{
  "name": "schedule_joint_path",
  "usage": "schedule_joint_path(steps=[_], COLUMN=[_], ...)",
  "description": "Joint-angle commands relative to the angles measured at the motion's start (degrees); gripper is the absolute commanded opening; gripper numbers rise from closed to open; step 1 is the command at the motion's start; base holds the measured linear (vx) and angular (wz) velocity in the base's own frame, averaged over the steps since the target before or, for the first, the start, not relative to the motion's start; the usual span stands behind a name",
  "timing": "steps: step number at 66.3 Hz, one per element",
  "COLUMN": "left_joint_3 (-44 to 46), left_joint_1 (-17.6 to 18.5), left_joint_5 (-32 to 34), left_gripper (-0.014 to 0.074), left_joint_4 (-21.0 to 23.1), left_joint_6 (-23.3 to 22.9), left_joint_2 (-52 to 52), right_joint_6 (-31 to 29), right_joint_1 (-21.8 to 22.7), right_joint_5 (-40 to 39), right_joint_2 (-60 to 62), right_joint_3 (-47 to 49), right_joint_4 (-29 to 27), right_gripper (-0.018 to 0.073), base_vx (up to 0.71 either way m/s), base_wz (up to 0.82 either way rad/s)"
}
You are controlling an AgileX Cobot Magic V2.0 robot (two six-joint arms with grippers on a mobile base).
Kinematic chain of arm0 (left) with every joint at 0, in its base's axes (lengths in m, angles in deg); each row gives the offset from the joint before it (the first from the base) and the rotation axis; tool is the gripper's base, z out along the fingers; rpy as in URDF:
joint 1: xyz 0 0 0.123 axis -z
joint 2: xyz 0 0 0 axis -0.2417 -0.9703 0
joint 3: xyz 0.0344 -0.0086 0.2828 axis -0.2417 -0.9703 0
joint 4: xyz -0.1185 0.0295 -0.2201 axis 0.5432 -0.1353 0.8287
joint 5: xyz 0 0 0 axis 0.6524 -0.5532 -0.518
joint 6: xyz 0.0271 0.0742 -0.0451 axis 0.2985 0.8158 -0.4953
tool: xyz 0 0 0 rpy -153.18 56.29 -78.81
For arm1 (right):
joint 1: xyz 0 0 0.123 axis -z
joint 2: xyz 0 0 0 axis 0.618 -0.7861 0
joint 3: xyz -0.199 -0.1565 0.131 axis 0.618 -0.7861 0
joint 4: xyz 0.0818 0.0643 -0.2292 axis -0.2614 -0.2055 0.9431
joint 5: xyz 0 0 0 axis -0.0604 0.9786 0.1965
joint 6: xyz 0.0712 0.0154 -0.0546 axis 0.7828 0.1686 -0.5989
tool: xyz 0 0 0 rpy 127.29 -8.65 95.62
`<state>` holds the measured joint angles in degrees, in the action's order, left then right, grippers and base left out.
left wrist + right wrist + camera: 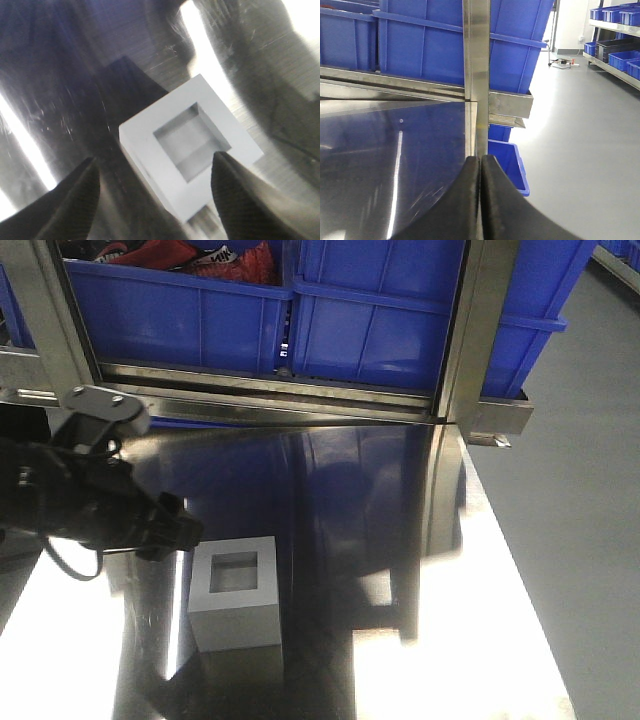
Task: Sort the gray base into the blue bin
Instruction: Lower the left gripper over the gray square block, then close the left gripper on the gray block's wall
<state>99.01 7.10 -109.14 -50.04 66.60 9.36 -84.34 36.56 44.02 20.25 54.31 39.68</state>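
My left gripper needs to sort the gray base into the blue bin, so next it should grab the gray base by its side [159, 165] beside its square hollow.
The gray base [235, 592] stands on the shiny steel table with its square recess facing up. In the left wrist view the gray base [190, 150] lies just ahead of the jaws. My left gripper [183, 532] is open and empty, just left of the block and a little above the table. In its own view the left gripper [155, 159] has one finger [75, 200] left of the block and the other finger [235, 195] over its right side. A large blue bin [400, 325] sits on the rack behind the table. My right gripper [480, 159] is shut and empty.
A second blue bin [180, 315] holding red items sits at the back left. Steel rack posts [475, 340] and a rail [270, 390] border the table's far edge. A small blue bin [512, 160] stands on the floor to the right. Grey floor lies beyond the table's right edge.
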Motion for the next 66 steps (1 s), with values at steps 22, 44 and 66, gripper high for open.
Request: schedule_joint_path(steps=[22, 44, 66], left_joint_3=[6.6, 6.8, 6.7], left_joint_1=[6.6, 6.6, 6.6], left_joint_5=[-1.5, 0.1, -0.3], left_gripper=[0.0465, 0.0465, 0.0465], left_joint_4=[-16.1, -14.9, -12.7], left_joint_6=[-23.8, -30.2, -30.4], left_joint_2=[-6.2, -10.5, -12.9], right_joint_6=[-0.4, -0.4, -0.4], right_joint_1=[0.2, 0.2, 0.2], right_joint_5=[-4.2, -4.2, -4.2], right_joint_2=[0.7, 0.7, 0.7], right_joint_3=[-0.9, -0.9, -0.9], right_joint_4=[0.4, 0.4, 0.4], right_gripper=[-0.0009, -0.0009, -0.0009], base_vx=[0.00, 0.00, 0.00], base_wz=[0.00, 0.00, 0.00])
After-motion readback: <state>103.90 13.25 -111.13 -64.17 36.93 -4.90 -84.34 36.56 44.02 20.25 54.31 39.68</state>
